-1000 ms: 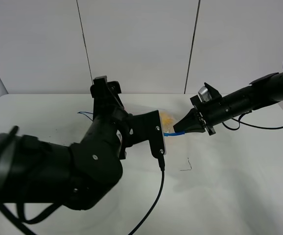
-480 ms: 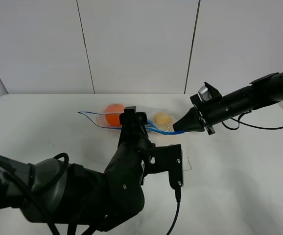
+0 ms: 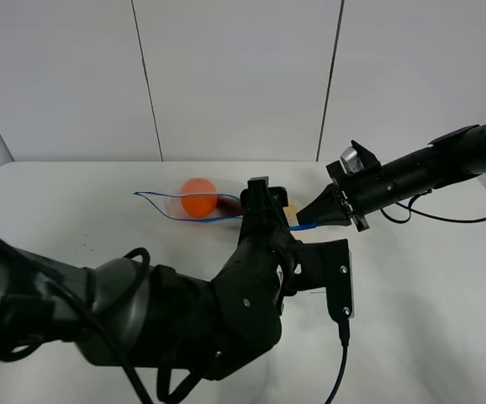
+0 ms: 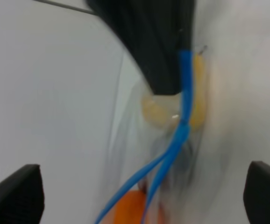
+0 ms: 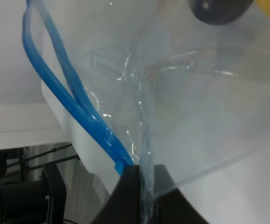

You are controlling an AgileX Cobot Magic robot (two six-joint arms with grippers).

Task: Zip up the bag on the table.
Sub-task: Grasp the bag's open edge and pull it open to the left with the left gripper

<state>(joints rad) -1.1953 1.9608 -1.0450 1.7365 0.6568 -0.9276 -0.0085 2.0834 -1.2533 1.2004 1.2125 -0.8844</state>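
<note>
To zip up the clear bag [image 3: 194, 202], my left gripper will next grab its blue zip.
The clear bag [image 3: 194, 202] lies on the white table [image 3: 432, 324], its blue zip strip [image 3: 163, 212] open and its orange [image 3: 198, 198] showing through. My right gripper [image 3: 320, 215] is shut on the bag's right end at the strip. In the right wrist view its fingertips [image 5: 139, 189] pinch the plastic beside the blue strip [image 5: 69, 105], with the eggplant [image 5: 219, 9] beyond. My left arm [image 3: 251, 282] covers the bag's middle. In the left wrist view my left gripper [image 4: 139, 193] is open, wide above the strip [image 4: 184, 95], pear [image 4: 196, 100] and orange [image 4: 131, 210].
The right arm's cable [image 3: 445, 217] trails over the table at the right. A small dark mark [image 3: 83, 247] is on the tabletop at the left. White wall panels stand behind the table's far edge.
My left arm has swung to the right across the front of the bag, uncovering the orange and now partly hiding the pear in the high view. The right gripper has held still on the bag's end.
</note>
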